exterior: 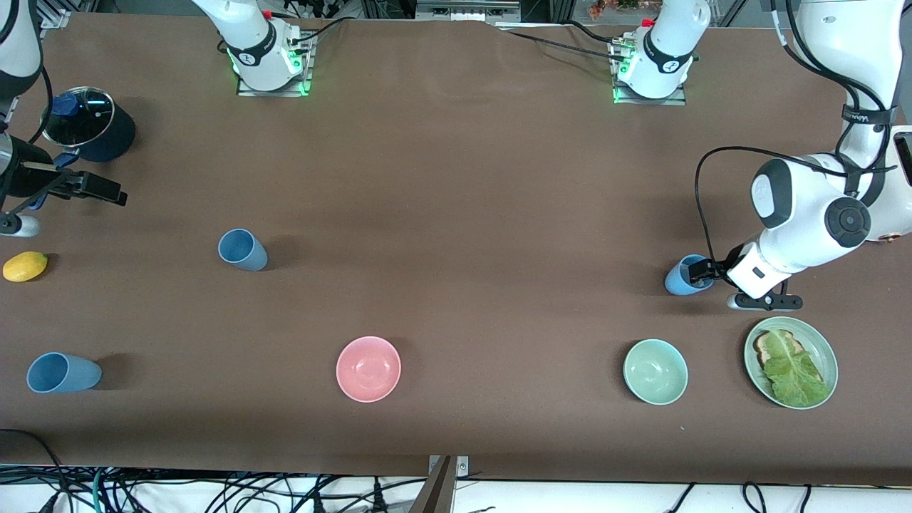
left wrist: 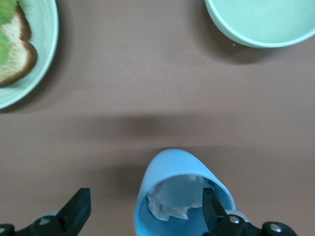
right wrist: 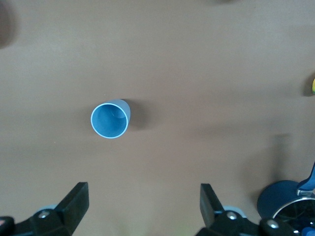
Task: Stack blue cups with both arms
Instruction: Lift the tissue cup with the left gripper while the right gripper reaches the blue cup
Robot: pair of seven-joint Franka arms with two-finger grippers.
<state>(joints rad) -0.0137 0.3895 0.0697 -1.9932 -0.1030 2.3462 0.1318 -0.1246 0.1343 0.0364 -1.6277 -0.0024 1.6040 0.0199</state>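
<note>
My left gripper is going to grab the blue cup [left wrist: 167, 167] next by its rim [left wrist: 221, 189], to bring it over for stacking with the other cups.
Three blue cups stand on the brown table. One cup [exterior: 242, 249] is toward the right arm's end, and it shows from above in the right wrist view [right wrist: 110, 120]. A second cup [exterior: 63, 372] is nearer the front camera. The third cup [exterior: 685, 276] is at the left arm's end. My left gripper [exterior: 702, 271] is low at this third cup and open. In the left wrist view [left wrist: 145, 209], one finger [left wrist: 212, 206] is inside the cup [left wrist: 167, 172] and the other [left wrist: 78, 209] is outside. Something white lies in this cup. My right gripper [exterior: 107, 191] [right wrist: 142, 206] is open and empty, up beside the pot.
A dark navy pot with a glass lid [exterior: 89, 125] and a lemon [exterior: 25, 266] are at the right arm's end. A pink bowl [exterior: 368, 368] and a green bowl [exterior: 655, 371] sit nearer the front camera. A green plate [exterior: 826, 353] with toast and lettuce is close to the left gripper.
</note>
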